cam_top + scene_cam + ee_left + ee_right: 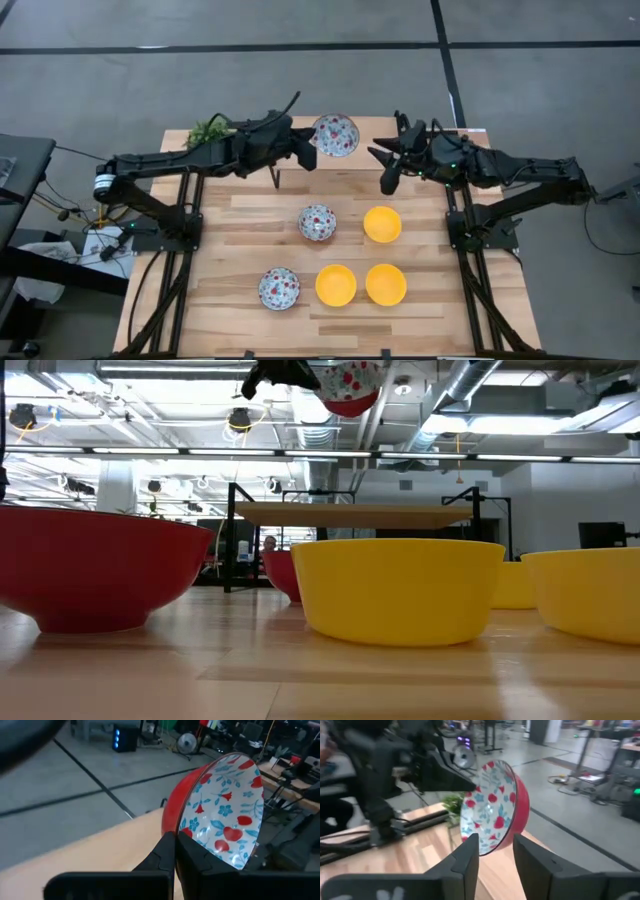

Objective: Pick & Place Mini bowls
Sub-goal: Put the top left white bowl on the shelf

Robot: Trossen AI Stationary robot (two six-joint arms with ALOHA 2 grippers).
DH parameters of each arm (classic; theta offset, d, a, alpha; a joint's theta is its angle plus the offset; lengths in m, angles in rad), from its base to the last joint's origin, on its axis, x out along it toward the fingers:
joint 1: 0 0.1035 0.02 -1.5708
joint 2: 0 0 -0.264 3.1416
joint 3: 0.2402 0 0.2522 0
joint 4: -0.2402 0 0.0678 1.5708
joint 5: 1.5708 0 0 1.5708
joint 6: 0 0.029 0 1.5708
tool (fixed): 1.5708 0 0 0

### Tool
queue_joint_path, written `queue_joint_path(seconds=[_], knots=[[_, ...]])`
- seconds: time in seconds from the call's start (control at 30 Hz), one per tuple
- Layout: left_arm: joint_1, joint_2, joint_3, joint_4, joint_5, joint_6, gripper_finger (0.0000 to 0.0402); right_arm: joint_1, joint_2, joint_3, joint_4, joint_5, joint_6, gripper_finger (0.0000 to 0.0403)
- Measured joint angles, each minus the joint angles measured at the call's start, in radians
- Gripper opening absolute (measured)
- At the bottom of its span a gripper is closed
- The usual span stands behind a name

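Observation:
The robot's right hand next needs to grab the white floral mini bowl by its rim [357,142]. Then the bowl can go on the raised wooden shelf.
My left gripper [308,150] is shut on a white floral mini bowl with a red outside [335,135], held high over the table's far edge. The bowl also shows at the top of the low view [350,385] and in the left wrist view [220,805]. My right gripper [384,167] is open just to the bowl's right, a little apart from it. In the right wrist view the bowl [492,810] lies ahead of its spread fingers. Two floral bowls [317,222] [279,288] and three yellow bowls [381,224] [335,285] [385,284] sit on their bases on the table. My left gripper pinches the bowl's rim [181,831], one finger on the patterned inside and one on the red outside. The fingers come level from the table's left. The bowl is lifted clear and tipped on its side, its opening facing the table's near side.
A green plant [210,130] stands at the table's far left corner, behind the left arm. The five resting bowls fill the table's middle and near part. Bare wood [230,215] lies to the left of them.

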Motion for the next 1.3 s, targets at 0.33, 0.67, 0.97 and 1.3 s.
queue_joint_path(seconds=[0.33,0.67,0.97,1.3], knots=[[0.0,0.015,0.005,0.04,-0.064,0.125,0.0003,-0.001,0.084,0.002,0.07,0.129,-0.052,0.0117],[0.0,0.015,0.004,0.048,-0.064,0.146,0.0003,-0.064,0.116,0.001,0.109,0.153,-0.043,0.0116],[0.0,0.015,0.004,0.052,-0.064,0.146,0.0003,-0.123,0.129,0.002,0.125,0.052,-0.004,0.0116],[0.0,0.015,0.003,0.05,-0.064,0.146,0.0003,-0.149,0.16,0.001,0.146,0.037,0.0,0.0116]])
